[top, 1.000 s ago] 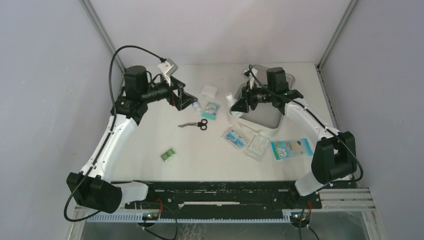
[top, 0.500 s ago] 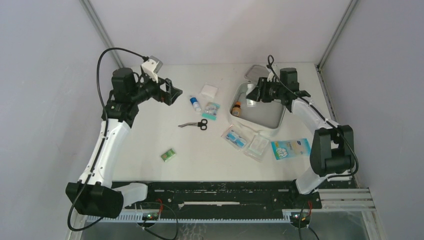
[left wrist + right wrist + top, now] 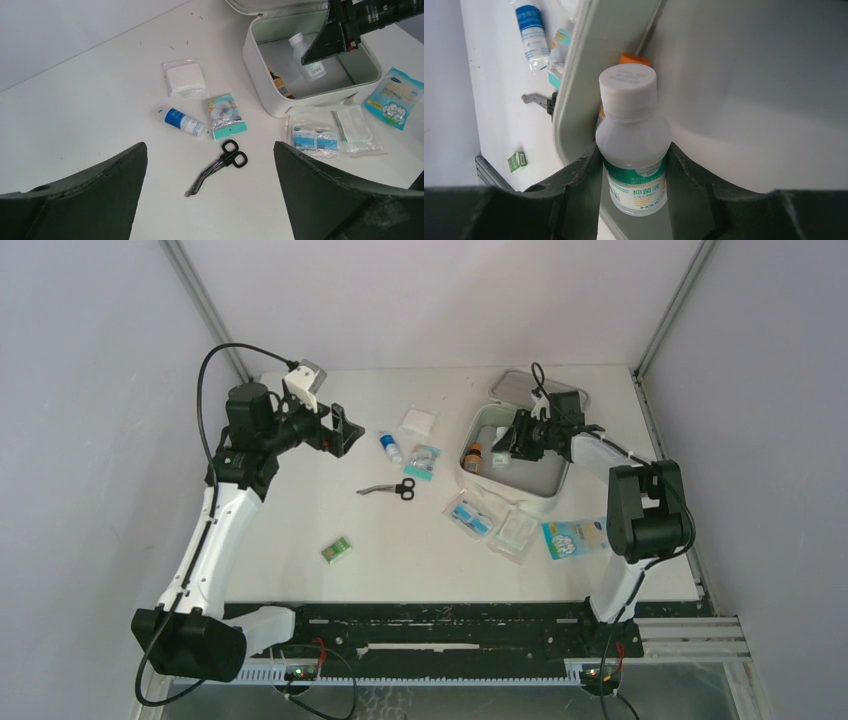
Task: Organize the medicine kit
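Observation:
The white bottle (image 3: 634, 140) hangs tilted above the kit's bottom: if I opened my right gripper now, the white bottle would drop loose, short of the orange-capped bottle's side. I should lower my right gripper about 5 cm and move it about 3 cm to the left first, then let go of the white bottle.
The white medicine kit (image 3: 545, 480) lies open at the back right of the table, its lid (image 3: 515, 385) flipped away behind it. My right gripper (image 3: 507, 445) reaches inside it, shut on a white bottle (image 3: 634, 140) with a green label and a white cap. The bottle hangs by the kit's wall (image 3: 589, 75), above its pale grey floor (image 3: 749, 100). An orange-capped bottle (image 3: 473, 455) lies inside at the left wall. My left gripper (image 3: 350, 430) hovers open and empty above the table, left of the loose items; the scissors (image 3: 217, 165) lie below it, to the right.
Left of the kit lie a blue-labelled tube (image 3: 391, 448), a white gauze packet (image 3: 418, 422), a teal-edged packet (image 3: 423, 460) and the scissors (image 3: 390, 488). In front of it are clear packets (image 3: 470, 515) (image 3: 515, 530) and a blue cotton bag (image 3: 580, 537). A small green box (image 3: 337, 550) sits nearer.
My right arm has folded back and carried the white bottle from the kit's left edge into the kit. My left gripper has drawn back leftward from the tube, still open.

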Controlling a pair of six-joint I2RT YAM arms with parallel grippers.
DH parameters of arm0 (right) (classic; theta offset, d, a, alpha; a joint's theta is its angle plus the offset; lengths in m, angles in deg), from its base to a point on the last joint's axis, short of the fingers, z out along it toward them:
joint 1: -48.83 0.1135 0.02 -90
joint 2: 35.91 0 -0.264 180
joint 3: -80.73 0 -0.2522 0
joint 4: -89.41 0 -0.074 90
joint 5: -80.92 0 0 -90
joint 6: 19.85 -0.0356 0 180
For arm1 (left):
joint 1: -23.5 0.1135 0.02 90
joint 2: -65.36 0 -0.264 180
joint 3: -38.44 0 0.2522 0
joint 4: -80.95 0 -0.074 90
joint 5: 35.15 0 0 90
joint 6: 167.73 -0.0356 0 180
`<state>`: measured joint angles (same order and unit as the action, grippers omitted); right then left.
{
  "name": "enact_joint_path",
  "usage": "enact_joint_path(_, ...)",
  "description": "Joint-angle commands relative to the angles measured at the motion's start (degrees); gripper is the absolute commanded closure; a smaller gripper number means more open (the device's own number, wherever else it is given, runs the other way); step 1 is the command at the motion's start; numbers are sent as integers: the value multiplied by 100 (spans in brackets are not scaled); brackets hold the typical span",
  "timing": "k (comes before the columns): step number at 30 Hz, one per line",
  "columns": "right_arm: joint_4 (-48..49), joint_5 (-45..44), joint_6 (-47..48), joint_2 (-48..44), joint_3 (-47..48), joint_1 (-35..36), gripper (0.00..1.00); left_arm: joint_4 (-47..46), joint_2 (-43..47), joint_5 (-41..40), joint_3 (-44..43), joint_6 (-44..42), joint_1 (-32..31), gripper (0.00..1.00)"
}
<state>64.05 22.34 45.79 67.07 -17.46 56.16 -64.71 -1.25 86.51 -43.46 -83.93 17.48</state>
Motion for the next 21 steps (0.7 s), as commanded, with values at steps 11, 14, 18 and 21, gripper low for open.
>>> enact_joint_path(11,259,-2,-696,666,45,318,70,-256,172,136,178,8,35,0)
enact_joint_path(14,311,109,-805,758,49,347,68,-287,165,155,187,11,33,0)
enact_joint_path(18,268,170,-887,811,45,365,64,-295,164,178,187,13,37,0)
enact_joint_path(21,254,194,-948,816,46,381,63,-307,148,183,187,12,37,0)
